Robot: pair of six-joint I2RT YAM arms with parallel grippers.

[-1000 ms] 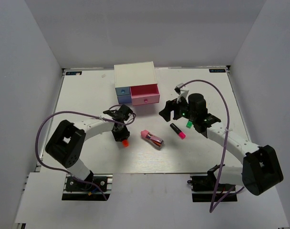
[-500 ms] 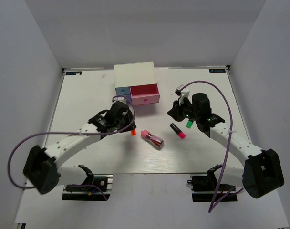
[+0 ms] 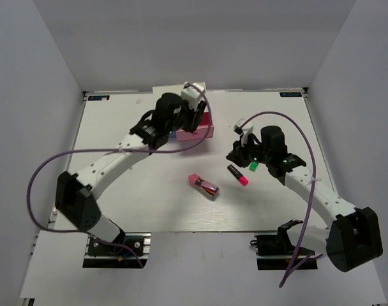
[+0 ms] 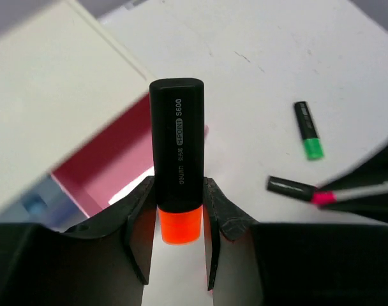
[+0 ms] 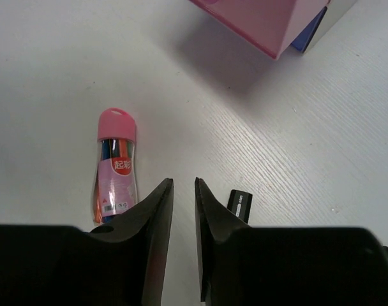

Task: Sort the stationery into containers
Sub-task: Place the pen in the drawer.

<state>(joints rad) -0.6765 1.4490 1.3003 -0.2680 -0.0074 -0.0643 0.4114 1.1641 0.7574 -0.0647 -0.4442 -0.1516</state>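
The black marker is above the pink drawer's front edge and its orange end is past that edge, so my left gripper should move the black marker about 6 cm down and about 6 cm outward before it opens.
My left gripper (image 3: 193, 118) is shut on a black marker with an orange end (image 4: 177, 185), holding it over the open pink drawer (image 4: 111, 166) of the white cabinet (image 4: 53, 95). My right gripper (image 5: 184, 185) hangs above bare table, its jaws a narrow gap apart with nothing between them. It stands between the pink-capped tube (image 5: 114, 169) and the black end of the magenta marker (image 5: 240, 205). In the top view the tube (image 3: 203, 184), the magenta-ended marker (image 3: 238, 175) and the green-ended marker (image 3: 252, 166) lie on the table. The right gripper (image 3: 237, 153) is just above them.
The left arm covers most of the cabinet in the top view; part of the white top and of the open pink drawer still (image 3: 205, 131) show. A blue drawer front (image 5: 312, 29) sits beside the pink drawer (image 5: 258, 22). White walls close in the table on three sides.
My left arm has swung from the table's middle up to the cabinet, carrying the orange marker. The right gripper's jaws have come in from wide to a narrow gap.
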